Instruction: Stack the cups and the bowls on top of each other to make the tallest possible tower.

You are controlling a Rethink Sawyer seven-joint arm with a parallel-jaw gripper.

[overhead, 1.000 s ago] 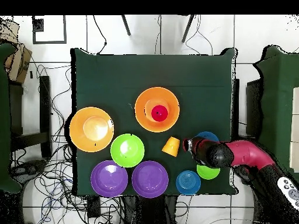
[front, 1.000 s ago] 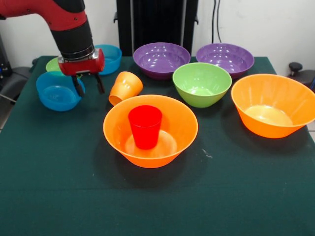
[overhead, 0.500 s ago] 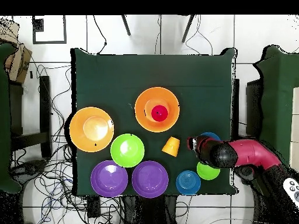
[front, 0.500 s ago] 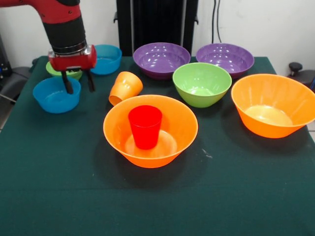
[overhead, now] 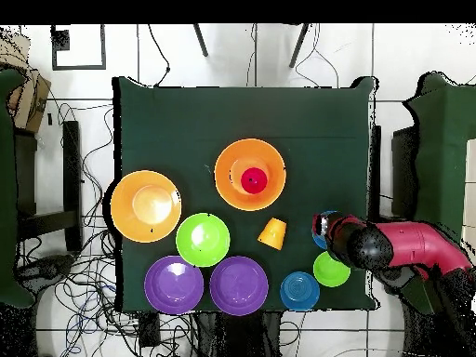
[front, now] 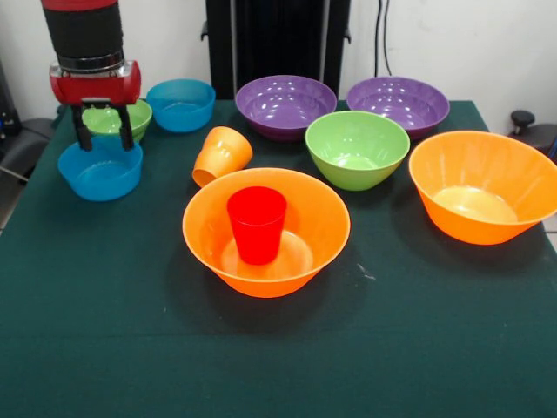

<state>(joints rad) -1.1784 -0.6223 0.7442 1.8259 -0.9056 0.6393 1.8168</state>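
The small blue bowl should be stacked onto the red cup [front: 257, 224] next, so my gripper needs to grab the bowl by its rim.
My gripper [front: 106, 142] hangs open over the far rim of a small blue bowl [front: 98, 177] at the left, with nothing between its fingers. From overhead the gripper [overhead: 323, 226] and arm cover most of that bowl. A red cup [front: 257, 224] stands upright inside a large orange bowl [front: 329, 228] at the middle. An orange cup [front: 221, 155] lies on its side just behind that bowl. A small green bowl [front: 130, 116] and a second blue bowl [front: 181, 104] sit behind the gripper.
A medium green bowl [front: 357, 148] and two purple bowls [front: 285, 106] [front: 398, 103] stand at the back. Another large orange bowl [front: 483, 185] sits at the right. Overhead, the table edge [overhead: 372, 223] runs close to the arm.
The gripper has risen and moved left in the front view, away from the orange cup, to above the blue bowl. The blue bowl shifted slightly left.
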